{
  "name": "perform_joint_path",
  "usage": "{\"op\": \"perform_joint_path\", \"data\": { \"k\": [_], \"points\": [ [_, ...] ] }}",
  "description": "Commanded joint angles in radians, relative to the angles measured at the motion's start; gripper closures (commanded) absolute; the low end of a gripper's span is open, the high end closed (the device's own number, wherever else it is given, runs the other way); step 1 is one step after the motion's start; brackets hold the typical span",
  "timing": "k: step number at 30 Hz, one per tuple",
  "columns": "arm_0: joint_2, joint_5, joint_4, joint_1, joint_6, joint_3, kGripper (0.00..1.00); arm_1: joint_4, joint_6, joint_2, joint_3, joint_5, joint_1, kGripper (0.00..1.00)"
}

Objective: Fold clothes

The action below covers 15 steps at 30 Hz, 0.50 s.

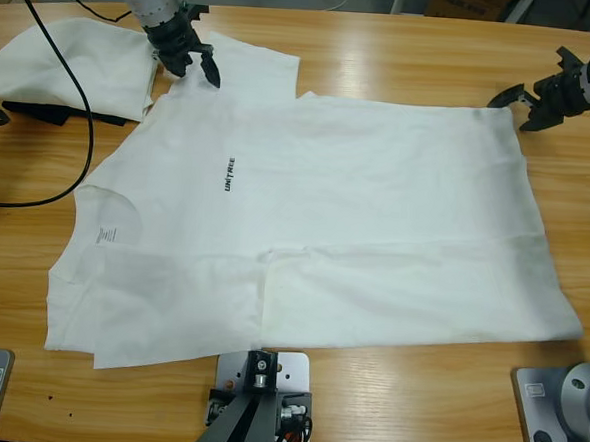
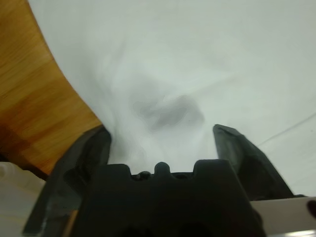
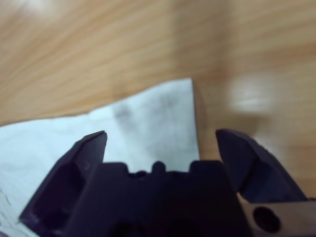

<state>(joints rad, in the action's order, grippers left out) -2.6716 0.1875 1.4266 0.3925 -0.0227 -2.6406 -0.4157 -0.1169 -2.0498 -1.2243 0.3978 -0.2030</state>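
My right gripper should next grab the T-shirt by its far hem corner, where the cloth ends, so it can fold the T-shirt.
A white T-shirt with small black chest lettering lies spread on the wooden table, neck to the left and hem to the right. Its near side is folded over. My left gripper hangs open over the far sleeve. In the left wrist view, white cloth fills the space between the spread jaws of that gripper. My right gripper is open at the far hem corner. The right wrist view shows that corner lying between the jaws of that gripper, ungripped.
A second white garment lies bunched at the far left corner, with something black under its edge. A black cable loops across the table's left end. Bare wood shows along the near edge.
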Motion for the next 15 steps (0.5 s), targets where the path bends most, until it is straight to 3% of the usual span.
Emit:
{"op": "perform_joint_path", "data": {
  "k": [1,3,4,6,8,10,15],
  "points": [
    [-0.099,0.03,0.033,-0.006,0.001,-0.132,0.394,0.018,0.031,-0.142,0.02,0.051,-0.013,0.361],
    [-0.1,0.033,0.038,-0.004,0.003,-0.136,0.438,0.018,0.034,-0.151,0.02,0.055,-0.013,0.404],
    [-0.101,0.033,0.04,-0.004,0.005,-0.136,0.535,0.018,0.035,-0.155,0.019,0.055,-0.013,0.432],
    [-0.1,0.035,0.044,-0.005,0.008,-0.137,0.636,0.017,0.038,-0.16,0.013,0.058,-0.013,0.516],
    [-0.1,0.048,0.047,-0.008,0.008,-0.141,0.963,0.014,0.04,-0.165,0.008,0.06,-0.013,0.575],
    [-0.102,0.038,0.06,-0.009,0.005,-0.141,1.0,-0.003,0.045,-0.176,-0.008,0.057,-0.013,0.68],
    [-0.11,0.058,0.078,-0.008,0.005,-0.141,1.0,-0.058,0.057,-0.206,-0.064,0.027,-0.013,0.81]
  ]
}}
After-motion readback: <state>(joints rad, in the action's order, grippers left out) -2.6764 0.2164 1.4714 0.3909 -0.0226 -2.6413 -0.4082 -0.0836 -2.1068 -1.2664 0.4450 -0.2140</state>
